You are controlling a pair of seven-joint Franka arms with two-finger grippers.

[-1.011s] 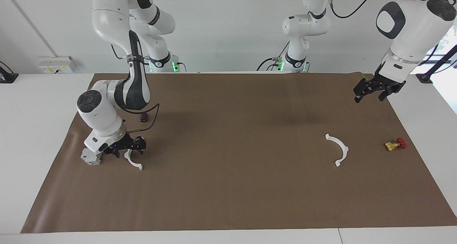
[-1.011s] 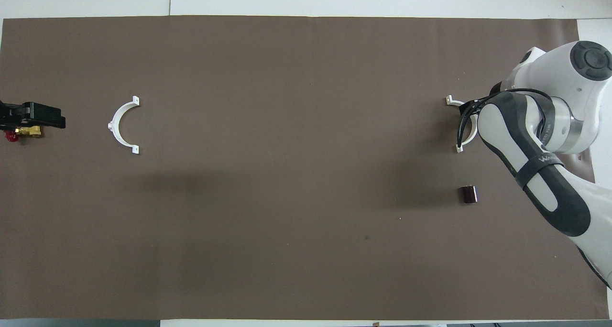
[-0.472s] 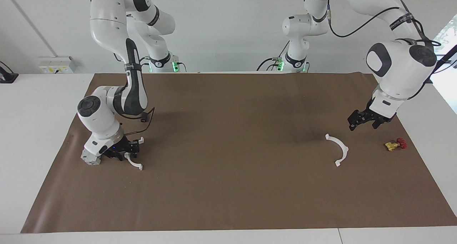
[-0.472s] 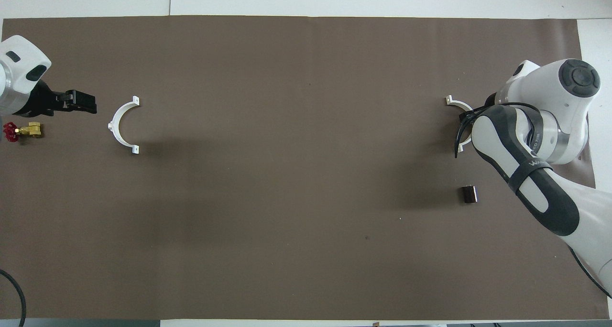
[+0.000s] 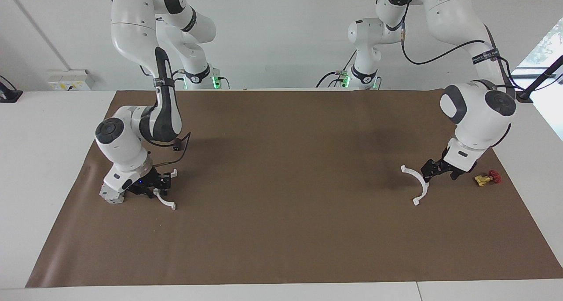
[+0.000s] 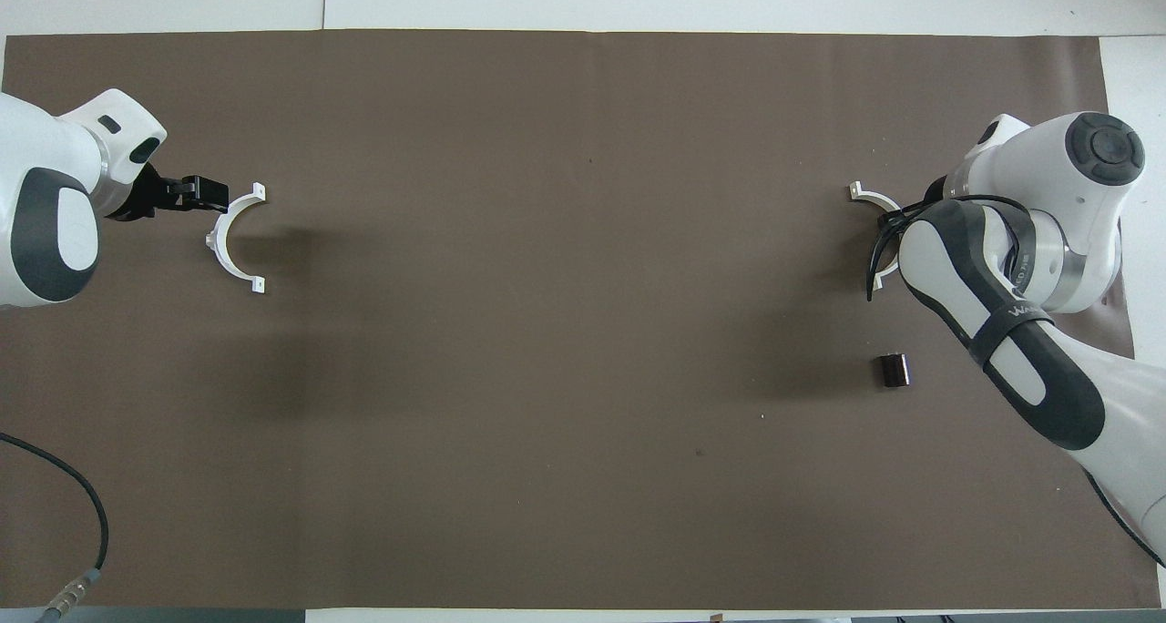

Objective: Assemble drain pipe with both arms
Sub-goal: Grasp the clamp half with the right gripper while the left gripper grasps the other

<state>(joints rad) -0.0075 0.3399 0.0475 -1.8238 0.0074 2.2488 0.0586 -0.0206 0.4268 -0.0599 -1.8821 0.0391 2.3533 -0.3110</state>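
Observation:
My left gripper is short of the white arc's middle [image 6: 214, 240], off its outer curve [image 6: 222, 226] in the overhead view, so closing now, before I lower it about 5 cm, would miss.
The drain pipe lies in two separate white arcs on the brown mat. One arc [image 5: 425, 191] lies toward the left arm's end and also shows in the overhead view [image 6: 217, 238]. My left gripper [image 5: 439, 174] is open and low beside this arc's outer curve, at its end farther from the robots; it also shows in the overhead view [image 6: 205, 195]. The other arc [image 5: 166, 202] lies toward the right arm's end. My right gripper [image 5: 157, 185] is down on its middle and shut on it. In the overhead view the right arm hides most of this arc [image 6: 865, 192] and the gripper.
A grey blocky box [image 5: 112, 195] sits right beside the right gripper. A small yellow valve with a red knob [image 5: 486, 178] lies beside the left gripper, toward the mat's edge. A small dark block [image 6: 893, 370] lies nearer the robots than the right arm's arc.
The left gripper has come down from high over the mat's corner to the arc beside the valve. The right gripper has shifted slightly on its arc, then stayed still.

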